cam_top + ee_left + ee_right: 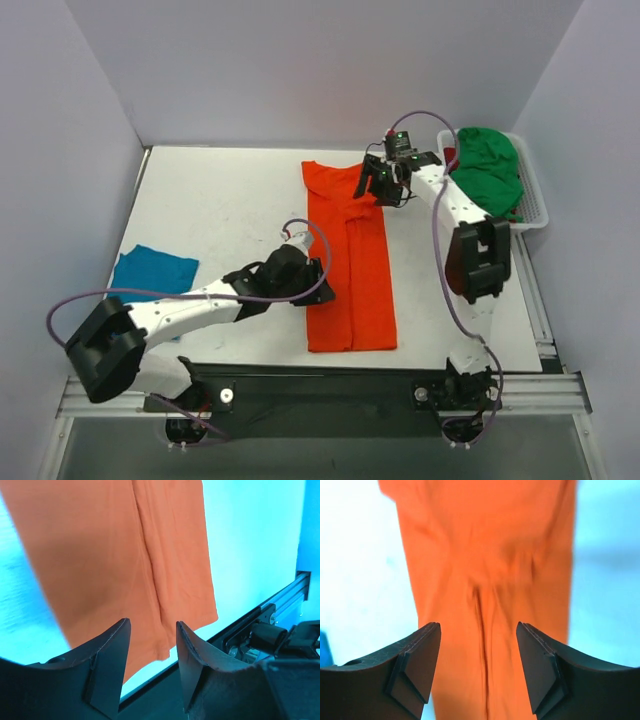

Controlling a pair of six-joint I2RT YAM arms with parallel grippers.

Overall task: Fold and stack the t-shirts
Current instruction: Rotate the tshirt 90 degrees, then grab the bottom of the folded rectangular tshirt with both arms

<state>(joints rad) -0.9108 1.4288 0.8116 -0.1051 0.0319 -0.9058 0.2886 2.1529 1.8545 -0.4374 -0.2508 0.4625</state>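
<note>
My left gripper grabs the orange t-shirt at the outer corner of its near hem next, to fold that end of the t-shirt toward the collar.
A bright orange t-shirt lies in the middle of the table as a long strip, both sides folded in to meet at a centre seam. My left gripper hovers at its near left edge, and in the left wrist view the left gripper is open over the orange t-shirt with nothing between its fingers. My right gripper is above the far collar end. In the right wrist view the right gripper stands wide open over the orange t-shirt. A folded teal t-shirt lies at the left.
At the far right stands a white slatted basket holding a crumpled green t-shirt, with a bit of dark red cloth at its left rim. The black rail of the arm bases runs along the near edge.
</note>
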